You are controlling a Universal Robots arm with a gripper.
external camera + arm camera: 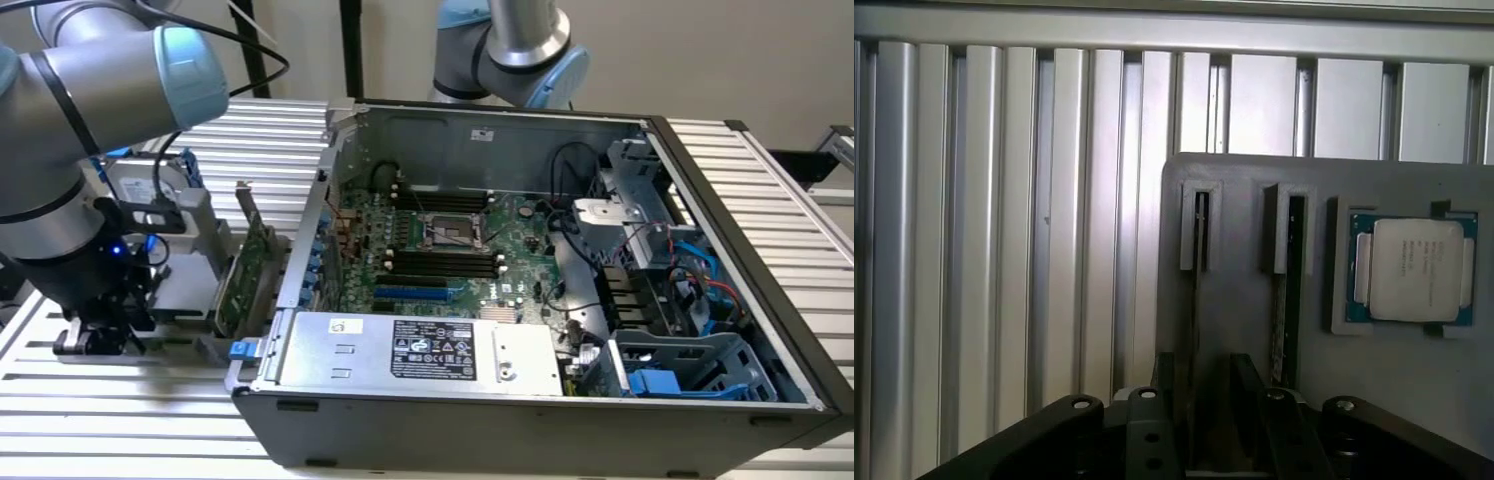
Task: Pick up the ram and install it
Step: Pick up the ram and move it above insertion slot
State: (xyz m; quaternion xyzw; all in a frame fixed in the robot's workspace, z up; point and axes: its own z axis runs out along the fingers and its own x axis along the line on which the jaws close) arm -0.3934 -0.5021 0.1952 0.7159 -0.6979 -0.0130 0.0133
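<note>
The holder's slotted post wraps around the end of the ram. My gripper next needs to grab the ram by its exposed middle [1195, 390] to install it.
Two ram sticks stand edge-on in slots of a grey holder [1244, 200]: one [1198, 290] runs down between my fingers, the other [1281, 320] stands beside it. My gripper [1204, 385] is open, with a dark finger [1164, 375] on each side of the first stick and a gap between them and it. In the exterior view the gripper [100, 338] hangs low over the holder [187, 295], to the left of the open computer case [561, 420]. Black memory slots [434, 265] lie on the motherboard inside the case.
A processor chip [1414, 268] sits in a recess of the holder, beside the sticks. A tall green expansion card [247, 270] stands in the holder, at its end next to the case. A second arm [514, 50] rises behind the case. Ribbed aluminium table [1004, 250] surrounds the holder.
</note>
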